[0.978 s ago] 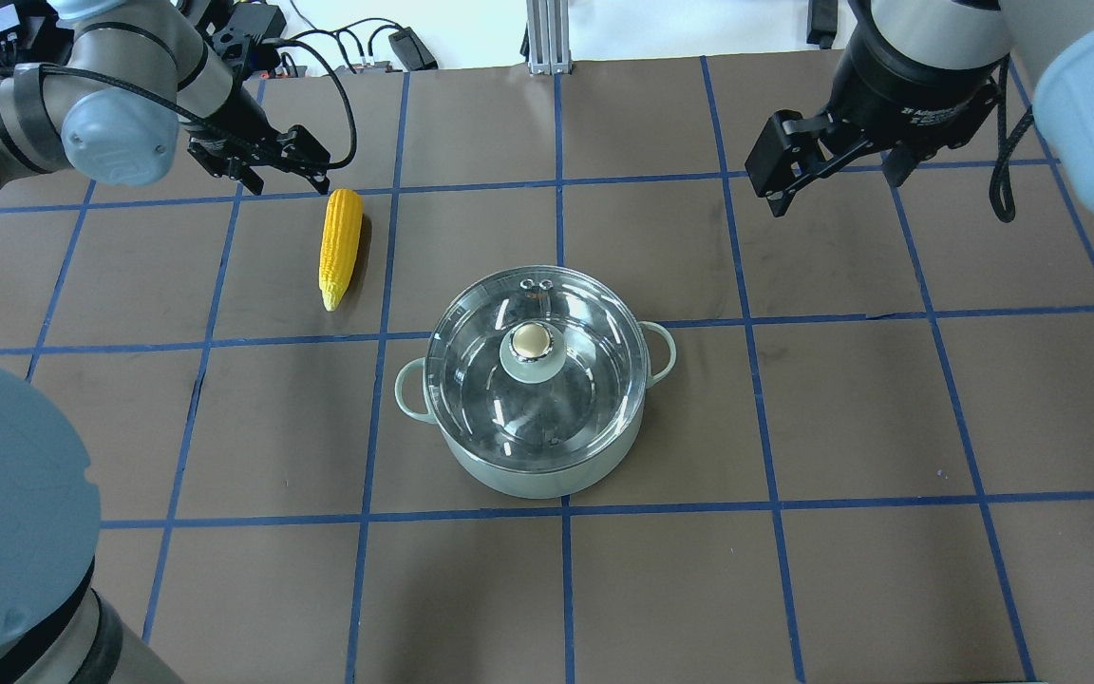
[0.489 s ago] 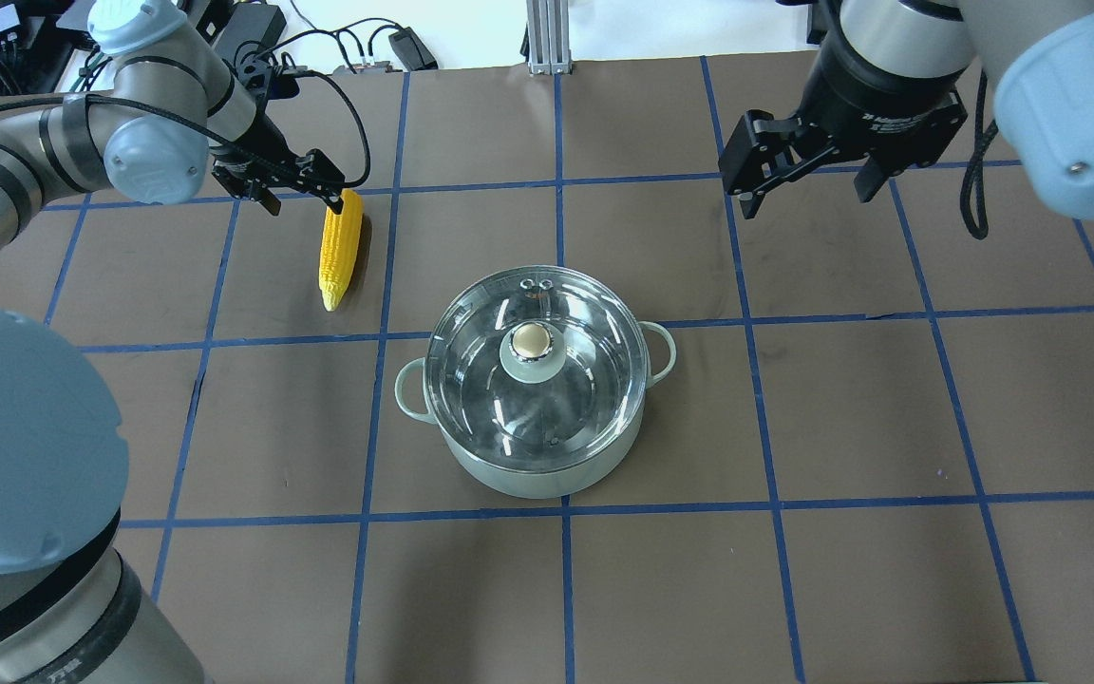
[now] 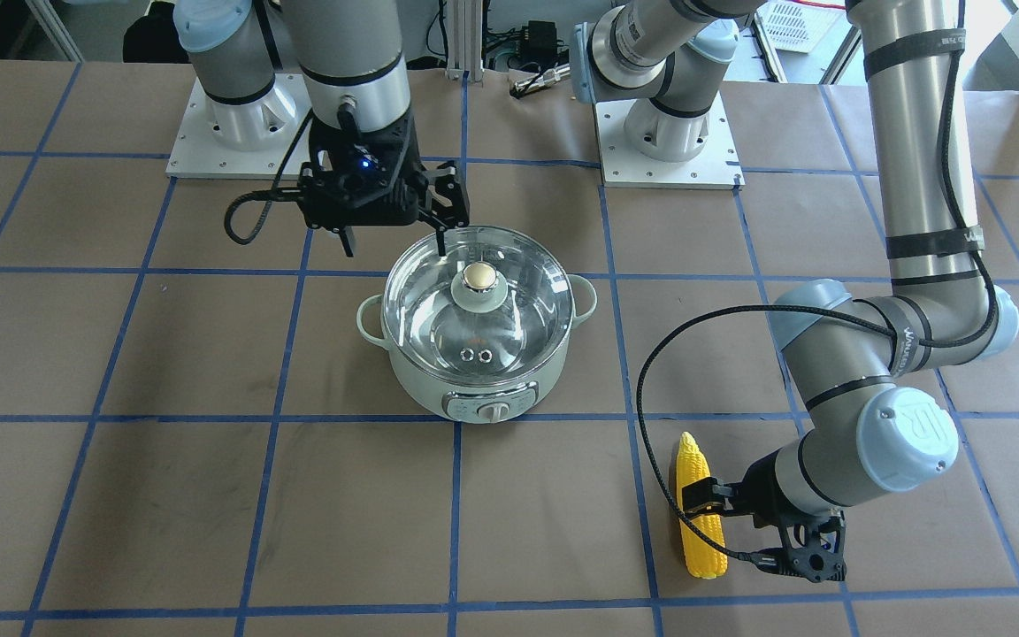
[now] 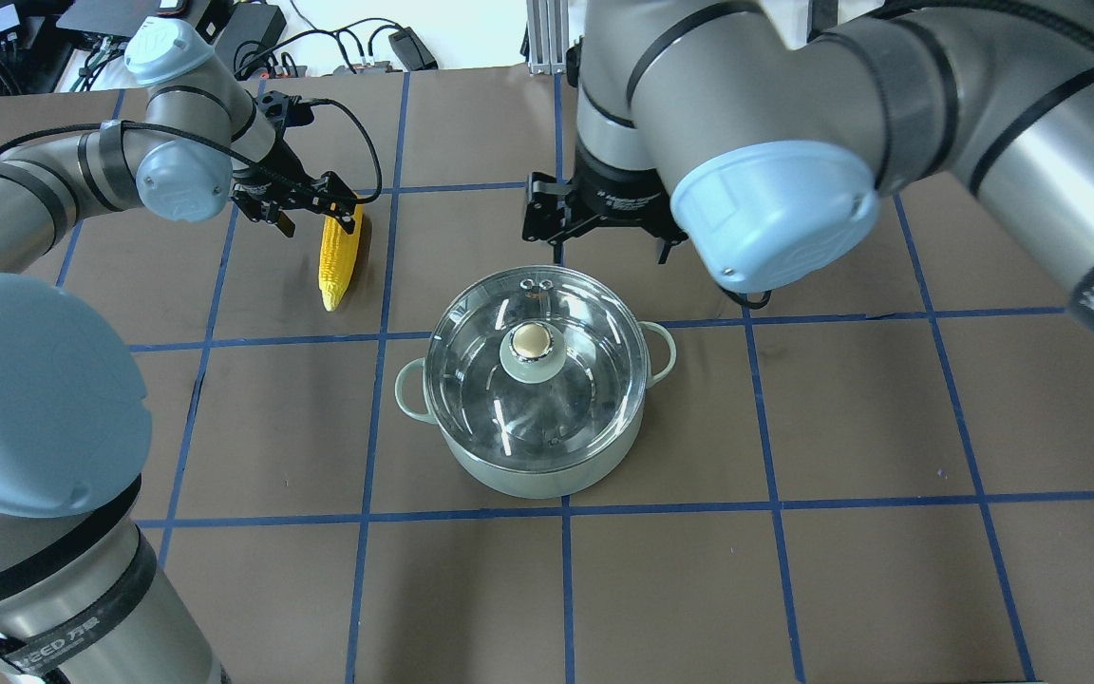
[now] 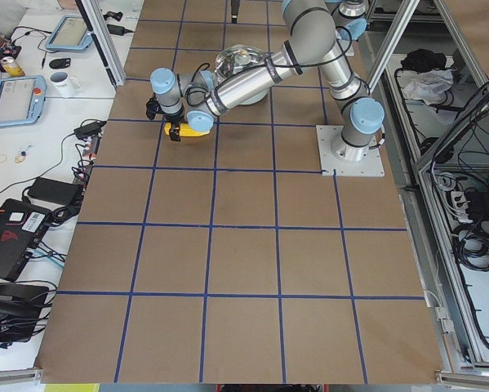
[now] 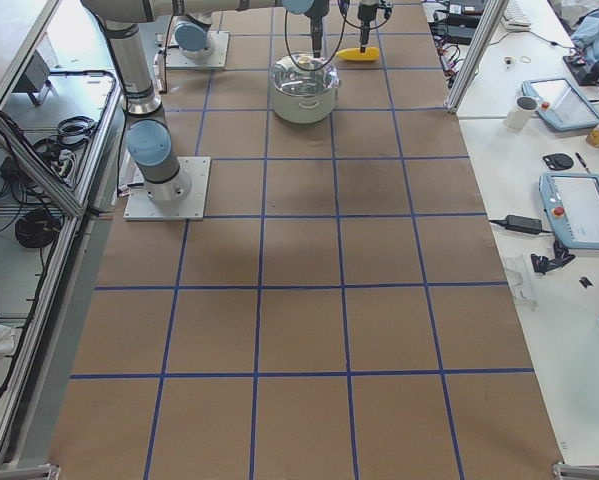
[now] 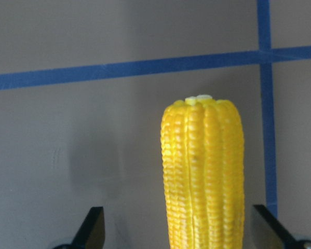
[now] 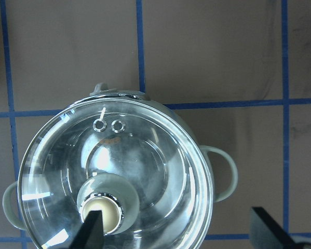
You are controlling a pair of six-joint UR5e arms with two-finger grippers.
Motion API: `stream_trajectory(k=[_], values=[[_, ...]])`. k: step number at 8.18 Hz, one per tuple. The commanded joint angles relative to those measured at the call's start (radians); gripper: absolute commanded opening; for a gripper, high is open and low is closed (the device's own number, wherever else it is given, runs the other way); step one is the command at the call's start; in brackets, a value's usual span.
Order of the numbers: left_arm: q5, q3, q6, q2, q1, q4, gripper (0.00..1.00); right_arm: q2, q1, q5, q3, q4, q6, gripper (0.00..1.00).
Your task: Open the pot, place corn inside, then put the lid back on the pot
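I need to open the pot next, so I should grab the glass lid with my right gripper by its small raised knob (image 3: 480,278) (image 8: 104,211). The lid is too wide for the fingers.
The mint-green pot (image 4: 547,472) stands mid-table with the glass lid (image 4: 471,380) on it, knob (image 4: 530,348) up. It also shows in the front view (image 3: 483,395). The yellow corn (image 4: 332,271) lies left of the pot, pointed tip toward me. My left gripper (image 4: 317,211) is open over the corn's thick end. In the left wrist view the corn (image 7: 203,171) sits between the fingers, right of centre. My right gripper (image 3: 394,243) is open and empty above the pot's far rim. In the right wrist view the lid's knob (image 8: 106,207) lies near the left finger.
The table is brown paper with a blue tape grid. Cables and boxes lie along the far edge (image 4: 319,38). Both arm bases (image 3: 664,133) are bolted at the robot's side. Operator desks with tablets (image 6: 569,200) stand beyond the table.
My right arm has swung left from the back right to just behind the pot. My left gripper has moved straight down over the corn's thick end. Corn, pot and lid have not moved.
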Motion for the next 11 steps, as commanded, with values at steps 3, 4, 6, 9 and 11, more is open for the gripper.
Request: stream_trajectory(k=[3, 4, 6, 9, 11], values=[[-0.002, 0.004, -0.115, -0.032, 0.0, 0.0, 1.0, 0.114, 0.122, 0.002, 0.014, -0.06, 0.219, 1.0], [-0.002, 0.004, -0.12, -0.032, -0.002, 0.0, 1.0, 0.121, 0.126, 0.012, 0.033, -0.071, 0.23, 1.0], [-0.008, 0.006, -0.148, -0.032, -0.002, -0.001, 0.8, 0.137, 0.126, 0.011, 0.048, -0.091, 0.224, 1.0], [-0.008, 0.007, -0.169, -0.027, -0.003, -0.001, 0.0, 0.149, 0.126, 0.014, 0.051, -0.091, 0.232, 1.0], [0.001, 0.009, -0.183, -0.012, -0.003, -0.003, 0.0, 0.152, 0.126, 0.016, 0.059, -0.089, 0.233, 1.0]])
